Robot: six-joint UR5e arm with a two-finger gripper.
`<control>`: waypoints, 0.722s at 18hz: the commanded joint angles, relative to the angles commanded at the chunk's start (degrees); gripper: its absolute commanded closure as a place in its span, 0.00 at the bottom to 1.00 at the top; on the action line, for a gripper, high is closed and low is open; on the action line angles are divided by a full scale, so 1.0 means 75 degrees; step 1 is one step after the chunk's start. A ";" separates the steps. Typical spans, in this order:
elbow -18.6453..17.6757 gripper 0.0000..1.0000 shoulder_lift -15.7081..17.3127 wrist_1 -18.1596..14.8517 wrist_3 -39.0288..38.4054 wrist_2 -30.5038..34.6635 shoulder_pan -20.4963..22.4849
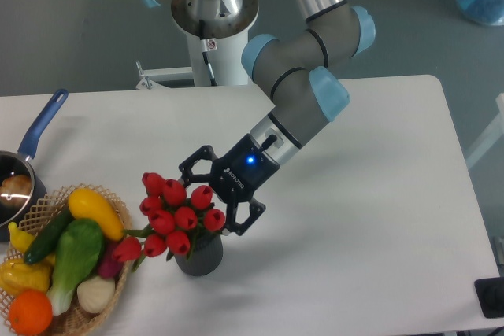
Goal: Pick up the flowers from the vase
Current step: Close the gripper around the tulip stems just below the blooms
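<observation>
Next, my gripper grabs the flowers by their buds farthest from the basket to pick the flowers out of the dark grey vase.
The flowers, a bunch of red tulip buds with green stems, stand in the small dark grey vase near the table's front edge. The bunch spreads wider than the vase and leans left toward the basket. My gripper reaches down and left from the arm and is open. Its fingers stand on either side of the rightmost buds, one above them and one at their lower right. The vase's upper part and the stems are mostly hidden by the buds and the gripper.
A wicker basket of colourful fruit and vegetables sits at the front left, close to the flowers. A blue-handled saucepan stands at the left edge. The robot's base is behind the table.
</observation>
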 joint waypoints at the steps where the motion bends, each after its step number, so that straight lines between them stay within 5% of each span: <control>1: 0.0000 0.64 -0.0012 0.0012 0.0011 -0.0035 0.0000; 5: 0.0035 0.98 0.0012 0.0000 0.0000 -0.0211 0.0058; 13: 0.0023 1.00 0.0280 0.0000 -0.0186 -0.0855 0.0246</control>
